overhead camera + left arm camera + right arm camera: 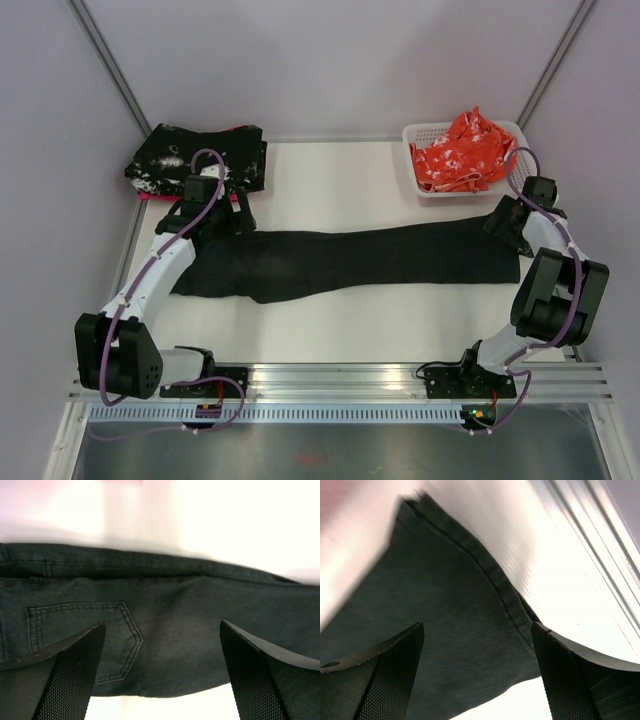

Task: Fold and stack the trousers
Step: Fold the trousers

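I need to fold the legs over toward the waist, so next I should grab the black trousers (350, 262) by the hemmed leg end with my right gripper.
The plain black trousers (350, 262) lie stretched flat across the table, waist at the left, leg hems at the right. My left gripper (222, 222) is open over the waist end; the left wrist view shows part of a back pocket (85, 630) and the upper leg between my spread fingers (70, 675), with the waistband off at the left edge. My right gripper (510, 232) is open over the hem end; the right wrist view shows the hemmed leg end (470, 625) between its spread fingers (395, 675). Neither gripper holds cloth.
A folded stack topped by black cloth speckled with white (195, 160) sits at the back left corner. A white basket (416, 170) with orange-red printed cloth (465, 150) stands at the back right. Grey walls enclose the table; a metal rail runs along the near edge.
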Robot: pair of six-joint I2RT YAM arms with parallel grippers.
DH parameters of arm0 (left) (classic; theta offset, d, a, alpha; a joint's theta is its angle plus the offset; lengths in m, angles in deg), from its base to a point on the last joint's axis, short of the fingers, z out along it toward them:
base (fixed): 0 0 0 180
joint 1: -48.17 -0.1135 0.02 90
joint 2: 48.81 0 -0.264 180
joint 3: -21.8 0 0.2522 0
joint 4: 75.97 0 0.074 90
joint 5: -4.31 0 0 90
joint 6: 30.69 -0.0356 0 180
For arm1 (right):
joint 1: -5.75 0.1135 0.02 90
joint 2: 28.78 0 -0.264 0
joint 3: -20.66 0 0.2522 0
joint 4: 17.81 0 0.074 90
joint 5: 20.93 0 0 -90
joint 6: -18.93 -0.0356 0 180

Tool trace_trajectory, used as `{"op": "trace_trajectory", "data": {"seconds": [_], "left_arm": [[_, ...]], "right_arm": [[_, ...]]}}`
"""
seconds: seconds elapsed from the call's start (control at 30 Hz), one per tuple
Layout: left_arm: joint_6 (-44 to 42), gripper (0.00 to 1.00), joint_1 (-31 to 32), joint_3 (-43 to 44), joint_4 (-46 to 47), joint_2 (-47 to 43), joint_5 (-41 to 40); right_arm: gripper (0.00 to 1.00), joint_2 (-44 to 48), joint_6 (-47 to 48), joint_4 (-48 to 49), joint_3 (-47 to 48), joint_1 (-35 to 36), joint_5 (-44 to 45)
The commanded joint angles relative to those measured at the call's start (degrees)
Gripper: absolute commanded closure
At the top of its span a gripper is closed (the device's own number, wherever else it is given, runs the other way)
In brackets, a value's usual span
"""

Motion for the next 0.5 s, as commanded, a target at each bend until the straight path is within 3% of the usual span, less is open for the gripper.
{"op": "trace_trajectory", "data": {"seconds": [0.0,0.23,0.47], "left_arm": [[-3.35,0.00,0.41,-0.08,-0.42,-0.85,4.85],[-3.17,0.00,0.50,-0.52,-0.69,-3.39,4.50],[-3.52,0.00,0.50,-1.75,0.10,-3.31,4.15]], "right_arm": [[0.06,-0.99,6.64,3.59,-2.01,0.27,1.36],[0.08,-6.35,8.75,8.78,-4.29,0.27,3.73],[0.08,-6.45,10.60,7.82,-3.15,0.27,8.39]]}}
